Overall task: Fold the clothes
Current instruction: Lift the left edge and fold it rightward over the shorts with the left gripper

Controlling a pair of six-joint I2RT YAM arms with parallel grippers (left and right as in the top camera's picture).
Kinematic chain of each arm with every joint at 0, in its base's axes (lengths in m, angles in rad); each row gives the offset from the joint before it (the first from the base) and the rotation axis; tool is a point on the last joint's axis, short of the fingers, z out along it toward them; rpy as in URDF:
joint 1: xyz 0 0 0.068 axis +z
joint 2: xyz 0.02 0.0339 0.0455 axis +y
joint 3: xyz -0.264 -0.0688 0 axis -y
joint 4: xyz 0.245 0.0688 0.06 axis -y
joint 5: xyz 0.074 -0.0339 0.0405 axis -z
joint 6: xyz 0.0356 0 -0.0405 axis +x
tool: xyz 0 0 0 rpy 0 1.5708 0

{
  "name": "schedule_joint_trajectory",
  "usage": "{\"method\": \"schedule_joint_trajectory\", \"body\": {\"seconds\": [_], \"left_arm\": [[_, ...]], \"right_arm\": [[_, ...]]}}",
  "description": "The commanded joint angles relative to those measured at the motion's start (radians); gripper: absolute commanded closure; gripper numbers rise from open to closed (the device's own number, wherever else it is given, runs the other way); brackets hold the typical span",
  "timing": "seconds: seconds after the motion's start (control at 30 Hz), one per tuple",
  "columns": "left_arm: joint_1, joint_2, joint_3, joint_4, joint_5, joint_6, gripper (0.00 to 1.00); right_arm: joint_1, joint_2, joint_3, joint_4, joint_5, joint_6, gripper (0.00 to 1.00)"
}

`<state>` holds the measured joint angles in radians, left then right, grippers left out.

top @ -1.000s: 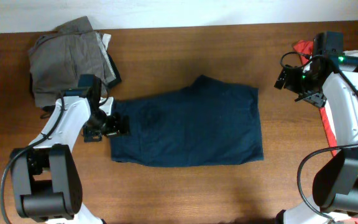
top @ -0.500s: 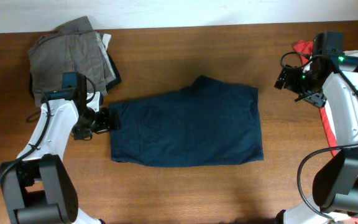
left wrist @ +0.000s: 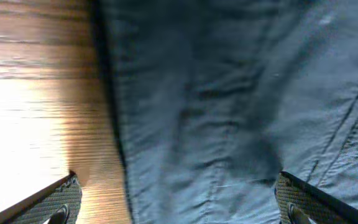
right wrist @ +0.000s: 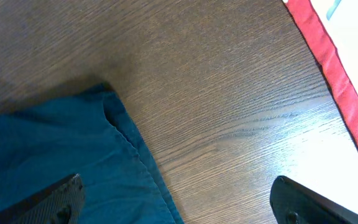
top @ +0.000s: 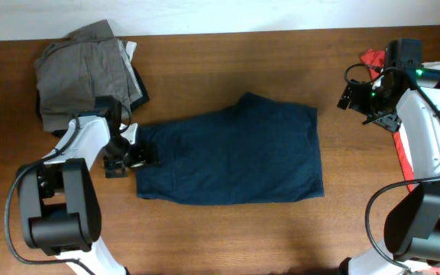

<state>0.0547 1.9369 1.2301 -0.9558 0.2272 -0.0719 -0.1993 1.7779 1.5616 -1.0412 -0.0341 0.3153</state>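
The left gripper grabs the dark blue garment (top: 231, 154) by its edge beside the wood next, to fold that side over the rest.
A dark blue garment (top: 231, 154) lies flat in the middle of the wooden table, folded into a rough rectangle. My left gripper (top: 140, 155) is open at its left edge, low over the cloth. In the left wrist view the blue fabric (left wrist: 229, 112) fills the space between the spread fingertips (left wrist: 61, 199), and its edge runs down beside bare wood. My right gripper (top: 355, 98) is open and empty, raised near the table's right side. The right wrist view shows the garment's corner (right wrist: 61, 162) below it.
A pile of folded grey clothes (top: 86, 69) sits at the back left corner. Red and white cloth (top: 426, 76) lies at the right edge, also in the right wrist view (right wrist: 334, 62). Bare wood (top: 205, 237) runs along the front.
My left gripper came down lower at the garment's left edge. The right arm has not moved.
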Motion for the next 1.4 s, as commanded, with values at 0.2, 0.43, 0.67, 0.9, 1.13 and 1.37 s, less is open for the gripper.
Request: {"method": "schedule_joint_trajectory", "body": {"seconds": [0.2,0.43,0.67,0.9,1.13,1.37], "left_arm": [[-0.058,0.086,-0.012,0.031,0.024,0.012,0.71],[-0.059,0.085,0.148,-0.193,-0.29,-0.11,0.99],[-0.062,0.08,0.559,-0.558,-0.433,-0.195,0.99],[-0.274,0.068,0.77,-0.727,-0.375,-0.197,0.99],[-0.592,0.071,0.767,-0.589,-0.31,-0.197,0.99],[-0.721,0.179,0.767,-0.55,-0.227,-0.197,0.95]], "right_arm": [[0.002,-0.008,0.005,0.001,0.013,0.011,0.01],[0.002,-0.008,0.005,0.001,0.013,0.011,0.01],[0.002,-0.008,0.005,0.001,0.013,0.011,0.01],[0.002,-0.008,0.005,0.001,0.013,0.011,0.01],[0.002,-0.008,0.005,0.001,0.013,0.011,0.01],[0.002,-0.008,0.005,0.001,0.013,0.011,0.01]]}}
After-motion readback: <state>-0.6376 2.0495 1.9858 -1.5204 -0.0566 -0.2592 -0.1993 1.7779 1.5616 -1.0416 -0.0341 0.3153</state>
